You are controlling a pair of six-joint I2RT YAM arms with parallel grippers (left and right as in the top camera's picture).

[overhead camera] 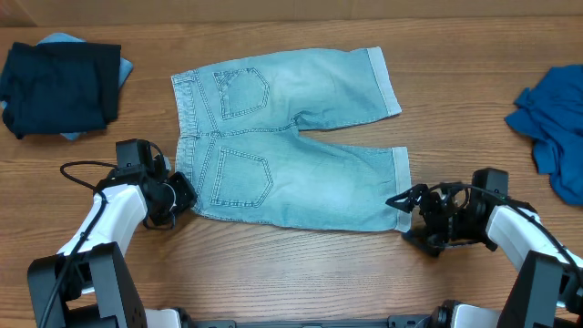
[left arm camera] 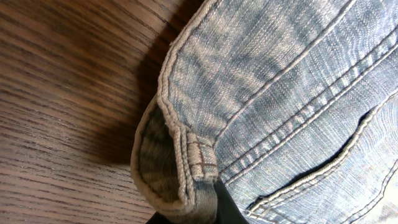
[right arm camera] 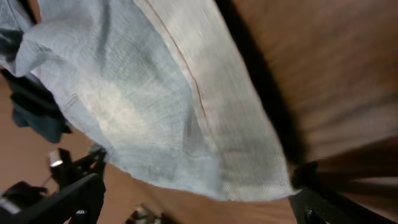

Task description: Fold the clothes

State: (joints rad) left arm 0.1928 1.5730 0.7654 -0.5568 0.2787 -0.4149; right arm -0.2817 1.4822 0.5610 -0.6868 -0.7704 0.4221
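Observation:
The near leg of the denim shorts needs my right gripper to pinch its outer hem corner next. I should then fold that leg over the other one.
Pale denim shorts [overhead camera: 291, 137] lie spread flat mid-table, back pockets up, waistband to the left and legs to the right. My left gripper [overhead camera: 179, 194] sits at the waistband's near corner. In the left wrist view it [left arm camera: 211, 210] is shut on the folded waistband edge [left arm camera: 186, 162]. My right gripper [overhead camera: 405, 217] stands open at the near leg's hem corner. The right wrist view shows that hem [right arm camera: 249, 168] lying between the wide-spread fingers [right arm camera: 68, 199], not pinched. A dark navy garment [overhead camera: 59, 87] lies at the far left and a royal-blue one [overhead camera: 556, 128] at the right edge.
Bare wooden table [overhead camera: 301, 273] runs along the front between the two arms. A pale blue piece [overhead camera: 126, 66] peeks out from under the navy garment. A black cable [overhead camera: 82, 173] loops beside the left arm.

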